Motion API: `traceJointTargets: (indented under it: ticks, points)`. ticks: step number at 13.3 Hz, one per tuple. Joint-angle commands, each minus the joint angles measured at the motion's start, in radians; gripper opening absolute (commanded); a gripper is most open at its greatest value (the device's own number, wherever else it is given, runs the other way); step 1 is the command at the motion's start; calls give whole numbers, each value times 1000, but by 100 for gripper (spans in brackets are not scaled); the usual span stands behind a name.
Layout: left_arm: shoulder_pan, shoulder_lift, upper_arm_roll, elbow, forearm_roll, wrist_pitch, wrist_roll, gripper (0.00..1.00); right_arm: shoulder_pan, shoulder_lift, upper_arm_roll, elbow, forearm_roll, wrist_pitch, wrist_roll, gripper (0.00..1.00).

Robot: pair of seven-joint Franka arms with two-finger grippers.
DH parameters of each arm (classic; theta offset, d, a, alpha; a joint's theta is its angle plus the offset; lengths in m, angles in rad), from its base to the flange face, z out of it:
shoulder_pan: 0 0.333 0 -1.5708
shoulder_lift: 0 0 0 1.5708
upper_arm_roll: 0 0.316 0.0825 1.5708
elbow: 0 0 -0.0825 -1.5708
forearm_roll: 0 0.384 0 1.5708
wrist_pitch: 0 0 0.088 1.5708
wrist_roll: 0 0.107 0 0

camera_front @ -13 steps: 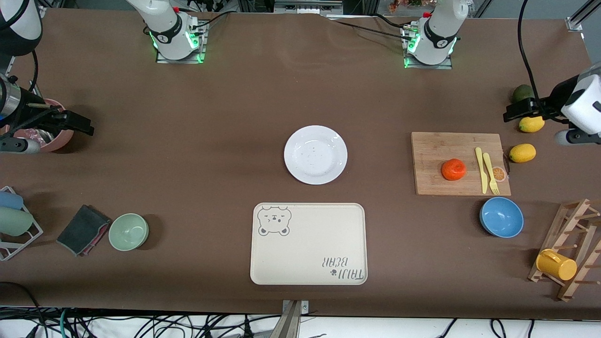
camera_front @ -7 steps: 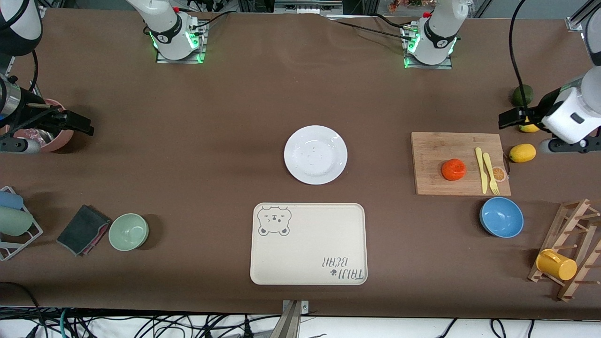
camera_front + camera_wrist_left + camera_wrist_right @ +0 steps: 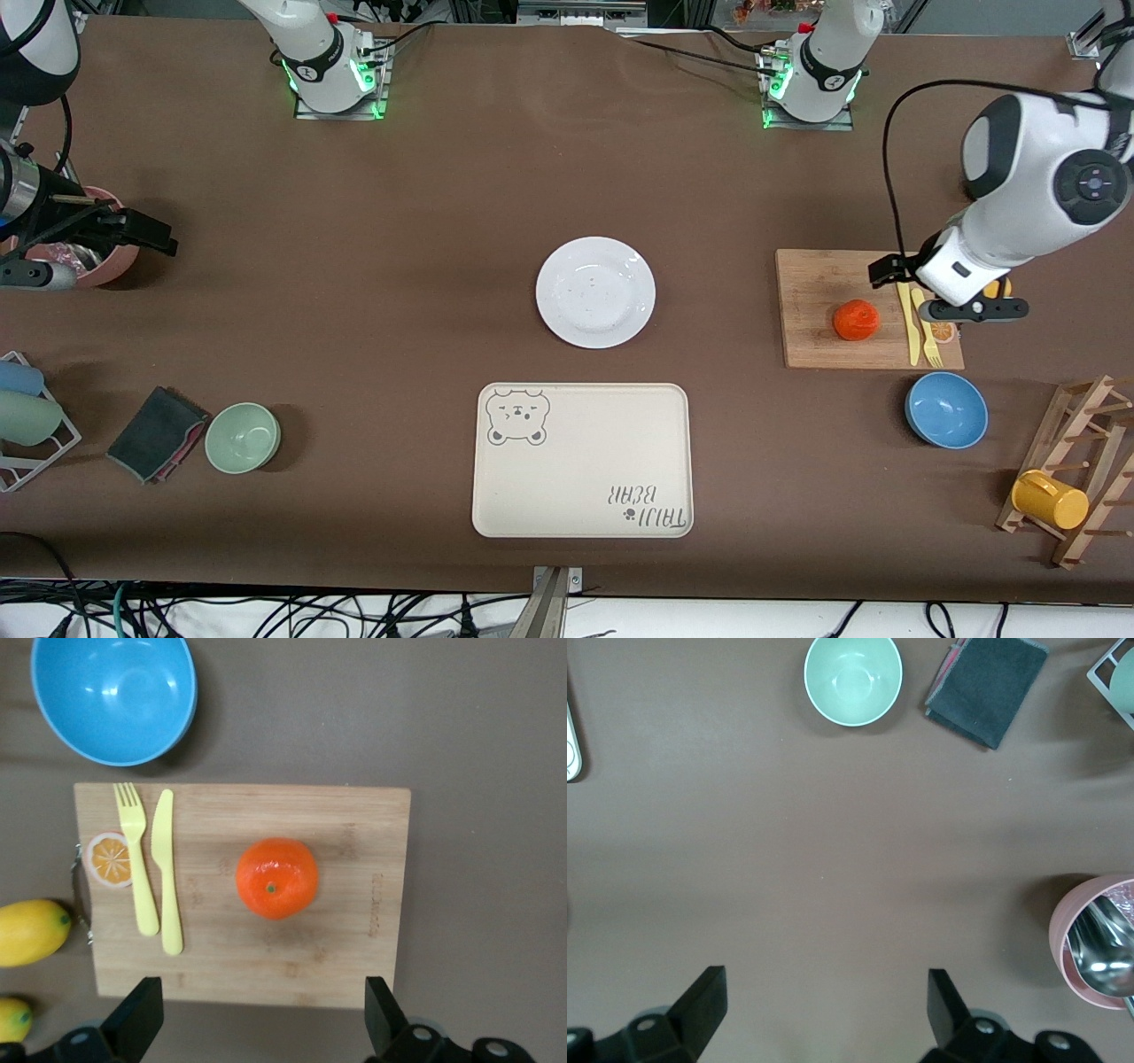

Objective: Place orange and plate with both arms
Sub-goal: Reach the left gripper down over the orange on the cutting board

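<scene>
Next, my left gripper needs to take hold of the orange [image 3: 856,320] by its round sides to place the orange on the white plate [image 3: 595,291].
The orange [image 3: 856,320] sits on a wooden cutting board [image 3: 824,292] toward the left arm's end of the table. In the left wrist view the orange [image 3: 276,878] lies mid-board [image 3: 354,930]. My left gripper [image 3: 889,270] hangs open and empty over the board's edge nearest the robots [image 3: 261,1019]. The white plate [image 3: 595,291] lies bare at the table's middle. My right gripper [image 3: 146,232] waits open and empty over bare table [image 3: 824,1005] at the right arm's end, beside a pink bowl [image 3: 111,266].
A yellow fork and knife [image 3: 917,323] lie on the board beside the orange. A blue bowl [image 3: 946,409], a cream bear tray [image 3: 582,461], a green bowl [image 3: 243,437] and a grey cloth [image 3: 157,433] lie nearer the camera. A rack holds a yellow mug [image 3: 1050,500].
My left arm has swung left and toward the camera, over the cutting board's edge. The right arm, the orange and the plate have not moved.
</scene>
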Motion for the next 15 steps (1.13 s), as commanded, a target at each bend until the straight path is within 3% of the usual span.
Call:
traceJointTargets:
  ticks: [1, 4, 11, 15]
  points:
    - [0, -24, 5, -138, 5, 178, -6, 100, -9, 5, 4, 20, 9, -16, -13, 100]
    - [6, -5, 7, -202, -35, 288, -7, 100, -9, 5, 5, 20, 9, -16, -13, 100]
    - [10, 146, 15, -207, -43, 509, -7, 100, -9, 6, 5, 20, 9, -16, -11, 100]
    - [10, 185, 16, -206, -72, 540, 5, 100, -9, 6, 5, 20, 9, -16, -10, 100]
